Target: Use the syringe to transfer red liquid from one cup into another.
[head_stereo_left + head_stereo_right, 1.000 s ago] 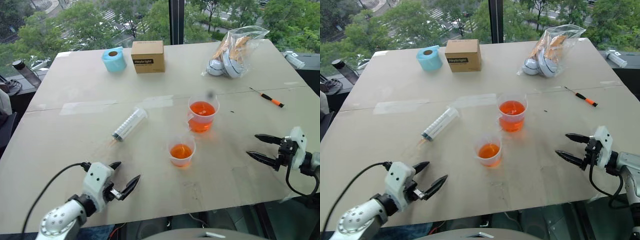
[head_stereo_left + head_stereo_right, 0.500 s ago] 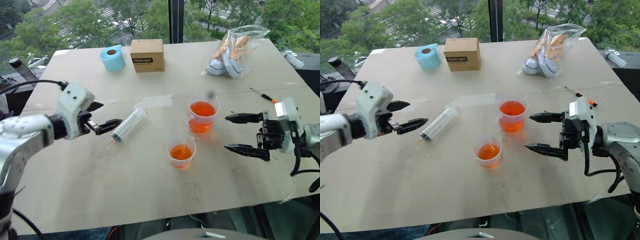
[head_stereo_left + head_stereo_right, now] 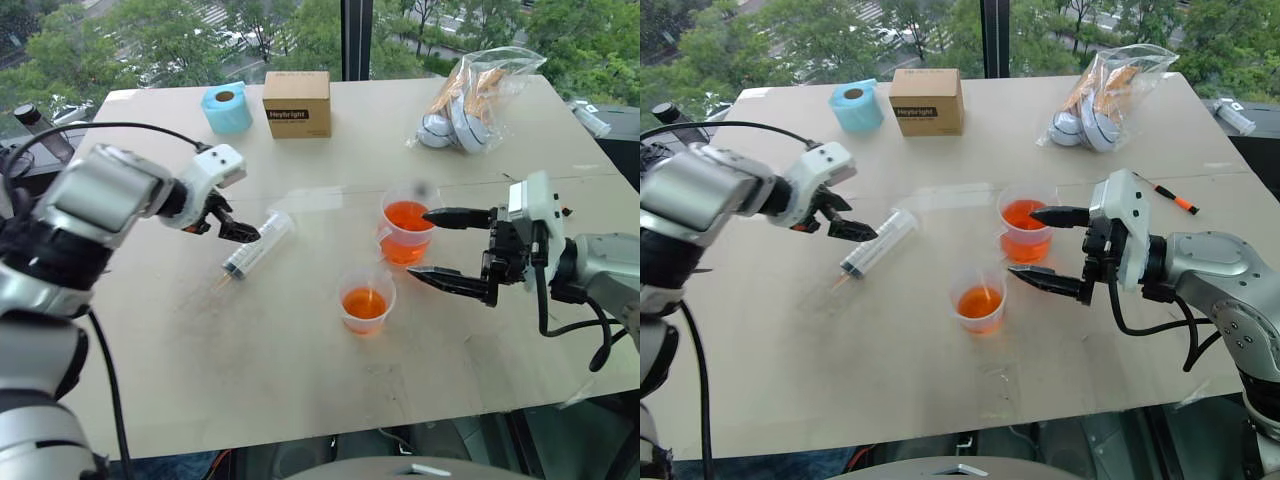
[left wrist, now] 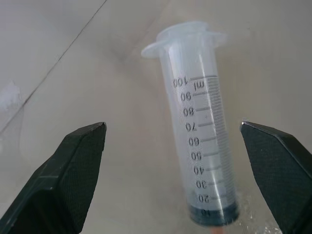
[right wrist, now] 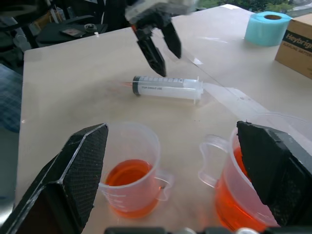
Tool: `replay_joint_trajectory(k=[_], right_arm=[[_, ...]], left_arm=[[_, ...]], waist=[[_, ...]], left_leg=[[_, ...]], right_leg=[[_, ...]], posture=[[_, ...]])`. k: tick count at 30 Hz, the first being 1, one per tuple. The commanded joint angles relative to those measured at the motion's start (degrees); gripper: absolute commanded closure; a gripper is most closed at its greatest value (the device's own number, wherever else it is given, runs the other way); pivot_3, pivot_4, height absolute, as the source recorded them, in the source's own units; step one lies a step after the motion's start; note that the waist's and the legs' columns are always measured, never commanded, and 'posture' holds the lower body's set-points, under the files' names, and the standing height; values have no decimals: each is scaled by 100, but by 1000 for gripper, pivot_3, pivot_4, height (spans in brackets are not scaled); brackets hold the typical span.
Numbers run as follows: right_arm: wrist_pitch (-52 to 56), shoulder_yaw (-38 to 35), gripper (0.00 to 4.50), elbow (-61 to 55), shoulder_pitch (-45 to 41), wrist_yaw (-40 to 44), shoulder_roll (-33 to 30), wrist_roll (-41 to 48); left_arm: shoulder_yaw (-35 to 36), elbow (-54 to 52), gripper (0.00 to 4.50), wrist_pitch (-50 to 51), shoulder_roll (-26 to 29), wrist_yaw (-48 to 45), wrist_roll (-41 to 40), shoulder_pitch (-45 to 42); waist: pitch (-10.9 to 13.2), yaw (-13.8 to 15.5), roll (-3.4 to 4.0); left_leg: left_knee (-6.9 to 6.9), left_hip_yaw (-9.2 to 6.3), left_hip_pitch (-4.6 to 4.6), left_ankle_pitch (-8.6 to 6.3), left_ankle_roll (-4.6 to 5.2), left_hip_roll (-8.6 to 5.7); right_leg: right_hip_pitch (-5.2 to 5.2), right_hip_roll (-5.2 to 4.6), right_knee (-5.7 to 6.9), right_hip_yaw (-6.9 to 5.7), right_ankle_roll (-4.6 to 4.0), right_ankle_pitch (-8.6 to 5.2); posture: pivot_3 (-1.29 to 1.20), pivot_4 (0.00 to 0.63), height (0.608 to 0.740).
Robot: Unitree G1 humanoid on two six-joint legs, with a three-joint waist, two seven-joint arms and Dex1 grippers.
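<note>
The syringe flares into a wide rim at its open end, so I should next grip it with my left gripper by the straight sides of its body (image 3: 259, 245).
The syringe (image 3: 258, 245) lies flat on the table left of the cups, empty, its orange tip toward the front left. My left gripper (image 3: 232, 224) hangs just over its barrel, open; in the left wrist view the syringe (image 4: 202, 146) lies between the spread fingers (image 4: 73, 175), untouched. The larger cup (image 3: 408, 225), with a handle, holds red liquid (image 3: 405, 216). The smaller cup (image 3: 365, 298) in front of it also holds some. My right gripper (image 3: 437, 250) is open, pointing left just right of both cups, touching neither.
At the table's back stand a blue tape roll (image 3: 227, 108) and a cardboard box (image 3: 296, 103). A clear plastic bag (image 3: 470, 95) lies at the back right. An orange-handled screwdriver (image 3: 1180, 203) lies right of the cups, behind my right gripper.
My left gripper rose from the front edge and went forward to the syringe. My right gripper moved left and up to the cups. Both stayed open.
</note>
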Motion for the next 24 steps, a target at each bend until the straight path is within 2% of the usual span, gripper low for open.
replay_joint_trajectory(k=[1,4,13,16,19,21,24], right_arm=[[85,-131,54,-234,-175,-165,-84,179],[166,-73,54,-248,-259,-294,-122,186],[400,110,54,-259,-583,-734,-87,55],[347,240,0,-253,-670,-800,-129,-190],[339,286,0,-225,-802,-903,-73,-299],[361,302,0,-218,-836,-931,-50,-318],[339,348,0,-219,-798,-902,-69,-418]], left_arm=[[-276,701,0,-400,-261,-406,552,-352],[-471,1151,0,-553,-620,-783,827,-560],[-753,2156,0,-1228,-1279,-1396,1750,-942],[-777,2498,696,-1364,-1450,-1478,2028,-990],[-729,2707,2159,-1440,-1581,-1584,2202,-1011],[-699,2800,2968,-1513,-1640,-1629,2293,-1010],[-624,2899,3092,-1576,-1706,-1643,2402,-993]], waist=[[-1,-30,-1],[0,-32,-1],[1,-27,-3],[1,-26,-3],[1,-25,-3],[1,-25,-4],[0,-20,-4]], left_leg=[[4,2,-10,0,0,0],[29,-4,-57,1,-1,1],[34,-3,-67,0,0,2],[34,-2,-67,0,1,2],[36,-2,-68,0,1,2],[36,-2,-69,0,1,2],[36,-2,-69,0,1,2]], right_leg=[[-15,0,1,3,1,0],[-57,1,17,-3,1,1],[-64,-2,18,0,2,1],[-65,-2,18,0,2,1],[-66,-2,19,0,3,2],[-68,-2,20,0,3,2],[-68,-3,21,0,3,2]], posture=[[0,150,740],[0,150,740],[0,150,740],[0,150,740],[0,150,740],[0,150,740],[0,150,740]])
